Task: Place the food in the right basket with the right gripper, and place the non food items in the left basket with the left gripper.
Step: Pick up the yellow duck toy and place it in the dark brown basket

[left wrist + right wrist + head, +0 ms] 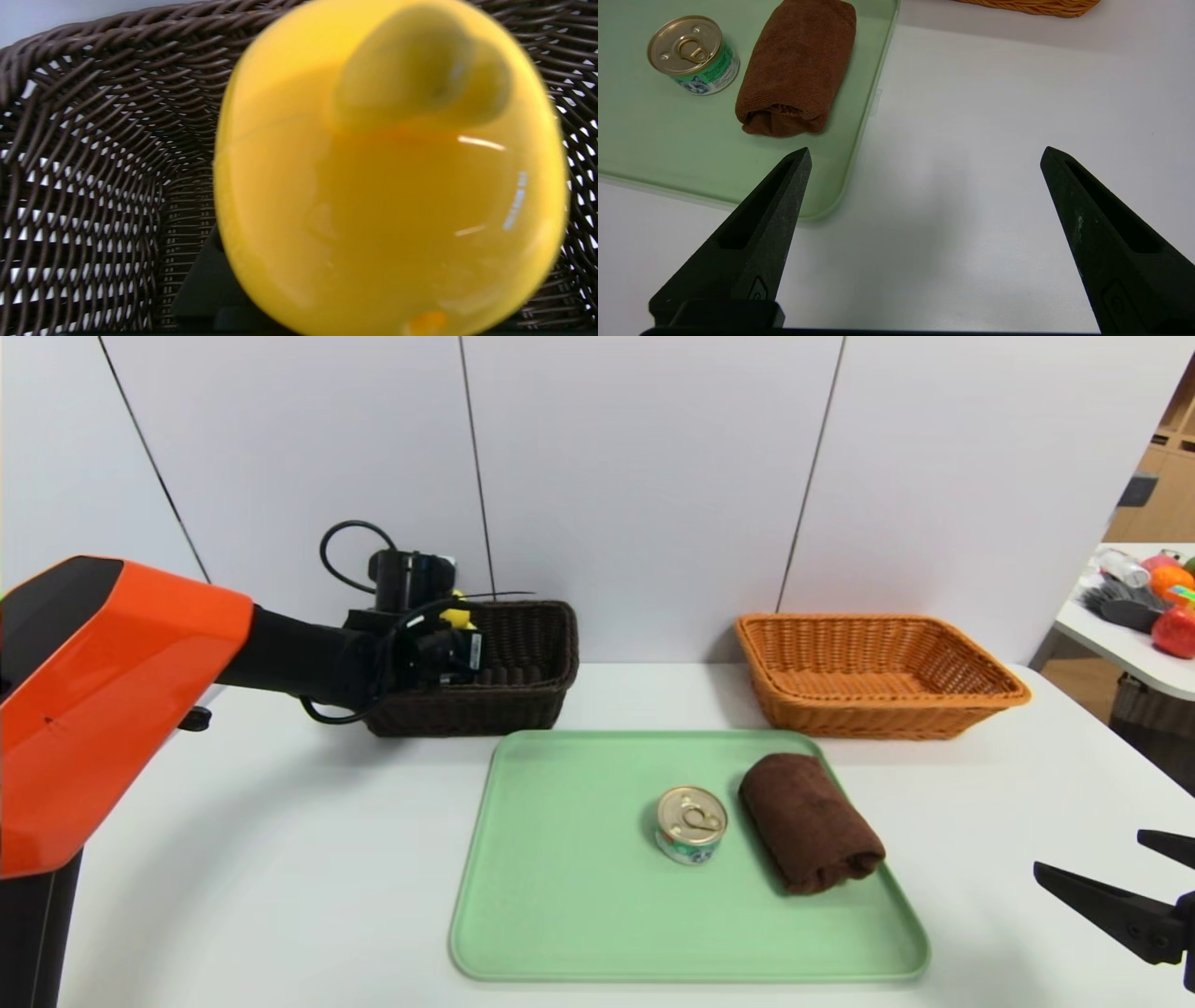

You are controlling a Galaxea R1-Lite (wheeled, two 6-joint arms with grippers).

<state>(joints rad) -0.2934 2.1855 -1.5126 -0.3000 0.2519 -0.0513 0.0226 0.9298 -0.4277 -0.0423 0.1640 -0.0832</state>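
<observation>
My left gripper lets go of the toy next, since the yellow toy sits down inside the dark basket's rim and the toy would stand.
My left gripper reaches into the dark brown left basket, shut on the yellow toy. The toy fills the left wrist view, with the basket's weave behind it and one dark finger beside it. The tin can with its gold pull-tab lid stands on the green tray. Next to it lies the rolled brown towel. The right gripper hovers open over the table at the near right. In the right wrist view the gripper is empty, the can and towel lying beyond it.
The orange-tan right basket stands empty at the back right, behind the tray. A side table with colourful objects sits beyond the right edge. White wall panels close the back. Bare tabletop lies left of the tray.
</observation>
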